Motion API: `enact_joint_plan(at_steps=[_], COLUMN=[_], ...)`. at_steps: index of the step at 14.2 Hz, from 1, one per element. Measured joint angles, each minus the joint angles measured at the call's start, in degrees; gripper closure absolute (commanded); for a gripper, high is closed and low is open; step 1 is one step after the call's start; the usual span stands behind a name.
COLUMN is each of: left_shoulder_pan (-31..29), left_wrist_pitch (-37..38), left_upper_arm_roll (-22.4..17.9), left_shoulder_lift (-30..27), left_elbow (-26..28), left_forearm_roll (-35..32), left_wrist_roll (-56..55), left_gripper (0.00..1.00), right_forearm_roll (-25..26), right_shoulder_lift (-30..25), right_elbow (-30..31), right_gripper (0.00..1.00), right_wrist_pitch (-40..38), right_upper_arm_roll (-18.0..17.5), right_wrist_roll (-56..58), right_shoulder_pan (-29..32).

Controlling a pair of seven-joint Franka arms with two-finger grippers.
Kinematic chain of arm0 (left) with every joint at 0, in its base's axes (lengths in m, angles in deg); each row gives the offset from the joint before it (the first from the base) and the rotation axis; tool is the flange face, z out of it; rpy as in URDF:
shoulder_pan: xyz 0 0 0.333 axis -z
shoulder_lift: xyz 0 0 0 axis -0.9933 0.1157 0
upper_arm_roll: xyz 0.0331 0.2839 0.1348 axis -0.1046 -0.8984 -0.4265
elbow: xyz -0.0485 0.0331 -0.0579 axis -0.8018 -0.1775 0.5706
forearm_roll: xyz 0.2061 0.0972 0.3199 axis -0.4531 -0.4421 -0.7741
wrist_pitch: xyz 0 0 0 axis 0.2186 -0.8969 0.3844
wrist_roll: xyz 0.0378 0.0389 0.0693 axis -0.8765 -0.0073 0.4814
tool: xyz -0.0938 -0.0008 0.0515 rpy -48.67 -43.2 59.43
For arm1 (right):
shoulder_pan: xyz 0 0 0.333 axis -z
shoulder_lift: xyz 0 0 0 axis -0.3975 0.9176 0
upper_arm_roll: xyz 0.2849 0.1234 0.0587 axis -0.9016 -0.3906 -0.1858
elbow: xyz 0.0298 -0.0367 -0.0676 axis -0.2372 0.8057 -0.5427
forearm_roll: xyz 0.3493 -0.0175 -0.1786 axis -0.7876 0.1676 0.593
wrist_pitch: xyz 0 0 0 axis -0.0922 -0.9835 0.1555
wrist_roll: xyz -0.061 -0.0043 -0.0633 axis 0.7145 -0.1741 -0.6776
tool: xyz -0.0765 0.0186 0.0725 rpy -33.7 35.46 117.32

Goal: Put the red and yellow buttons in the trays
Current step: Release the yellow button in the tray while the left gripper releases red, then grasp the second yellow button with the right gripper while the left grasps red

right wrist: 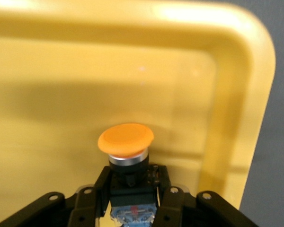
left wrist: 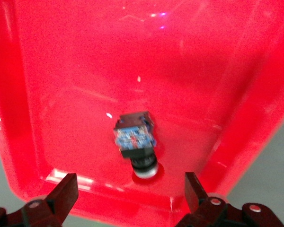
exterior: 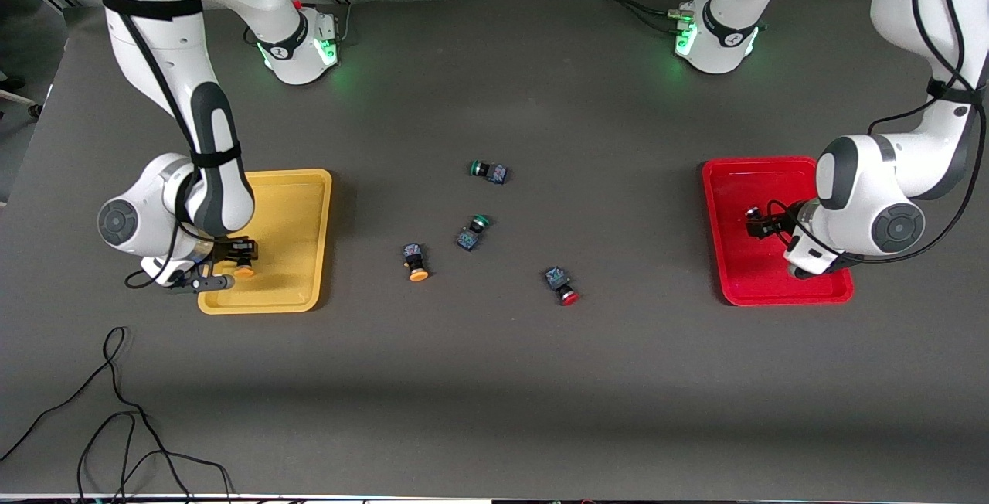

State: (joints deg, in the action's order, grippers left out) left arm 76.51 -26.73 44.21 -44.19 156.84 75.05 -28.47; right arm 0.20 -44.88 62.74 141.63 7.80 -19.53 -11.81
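Observation:
The loose red button should go in the red tray, so the left gripper should next grip it by its black neck behind the red cap.
My right gripper is shut on a yellow button, holding it by its dark body low over the yellow tray, at a corner of the tray. My left gripper is open over the red tray. A red button lies on its side in that tray, between and just past my open fingers. On the table between the trays lie a second yellow button and a second red button.
Two green-capped buttons lie on the table, one farther from the camera, one beside the loose yellow button. A black cable loops on the table near the front edge at the right arm's end.

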Motion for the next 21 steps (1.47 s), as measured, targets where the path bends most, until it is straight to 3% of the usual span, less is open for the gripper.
enact_joint_plan(at_steps=[3,6,8,10,13,18,19,20,21], left_shoulder_pan=[3.5,11.9,16.8,20.2,24.2,28.6,28.6,28.6,28.6], left_wrist_pitch=[8.0,10.6,10.6,10.3,3.7,-6.3,-7.3,-8.3,-8.9], left_upper_arm_roll=[2.9,4.4,4.5,4.6,4.6,4.7,4.7,4.6,4.5], left_shoulder_lift=[-1.4,0.3,5.2,12.6,22.2,29.8,30.4,30.7,30.9], left_elbow=[-7.4,-16.3,-24.6,-33.4,-40.5,-41.9,-41.8,-41.8,-41.7], left_forearm_roll=[1.7,6.7,10.3,12.4,13.0,13.1,13.0,13.0,13.0], left_wrist_roll=[-6.8,-18.9,-27.0,-33.8,-42.1,-47.2,-47.2,-47.2,-47.2], left_gripper=[0.00,0.00,0.00,0.00,0.00,0.03,0.09,0.24,0.63], right_forearm_roll=[0.3,5.7,8.3,9.1,9.1,7.3,6.3,5.9,5.5], right_shoulder_lift=[-1.0,-4.0,-7.4,-9.8,-10.1,-7.7,-6.7,-5.8,-4.9], right_elbow=[-5.0,-11.0,-14.1,-16.6,-17.8,-17.1,-15.7,-13.5,-10.3], right_gripper=[0.00,0.00,0.00,0.00,0.00,0.00,0.00,0.00,0.00], right_wrist_pitch=[-8.8,-17.0,-22.5,-26.7,-27.2,-18.6,-15.0,-10.5,-4.9], right_upper_arm_roll=[1.3,6.0,9.5,10.7,10.5,8.6,7.3,5.6,3.8], right_wrist_roll=[-1.5,-7.7,-13.6,-17.1,-20.2,-27.0,-27.1,-27.1,-27.1], right_shoulder_pan=[-0.4,-5.0,-10.5,-15.0,-21.3,-33.8,-34.7,-34.8,-34.6])
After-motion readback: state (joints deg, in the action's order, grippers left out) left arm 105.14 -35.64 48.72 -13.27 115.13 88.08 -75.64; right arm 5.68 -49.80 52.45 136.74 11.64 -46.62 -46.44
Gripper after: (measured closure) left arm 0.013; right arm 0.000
